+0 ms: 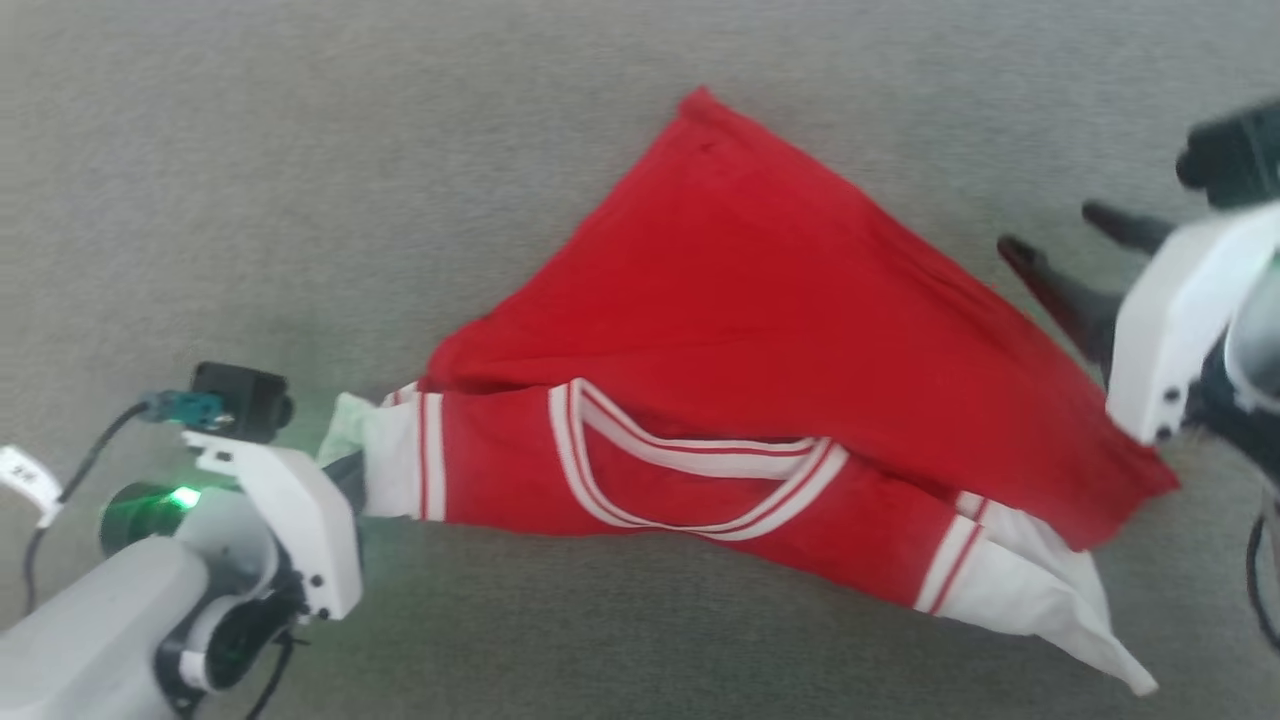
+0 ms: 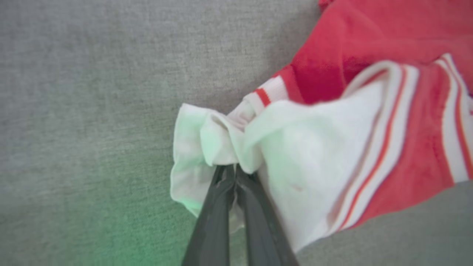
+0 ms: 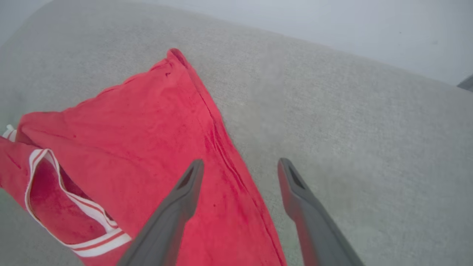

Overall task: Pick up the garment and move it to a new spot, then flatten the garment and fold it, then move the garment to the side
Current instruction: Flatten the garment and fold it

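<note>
My right gripper is to grab the red shirt by its hem edge (image 1: 978, 288) next, so it can lift and flatten the garment (image 1: 740, 300) for folding.
The garment (image 1: 740, 300) is a red shirt with white sleeves and a striped round collar, spread on the grey surface, its hem corner pointing to the far side. My left gripper (image 2: 231, 168) is shut on the bunched white sleeve (image 2: 207, 147) at the shirt's left end, where the sleeve (image 1: 385, 450) meets the left gripper's mount. Over the garment's right edge (image 3: 221, 147), my right gripper (image 3: 240, 166) stands open and holds nothing. Its dark fingers (image 1: 1050, 280) show in the head view just beyond the shirt's right side. The other white sleeve (image 1: 1040, 600) lies at the lower right.
The grey fabric-covered surface (image 1: 300, 180) runs all around the shirt. In the right wrist view its far edge (image 3: 332, 48) meets a pale wall. A cable (image 1: 80, 470) hangs by the left wrist.
</note>
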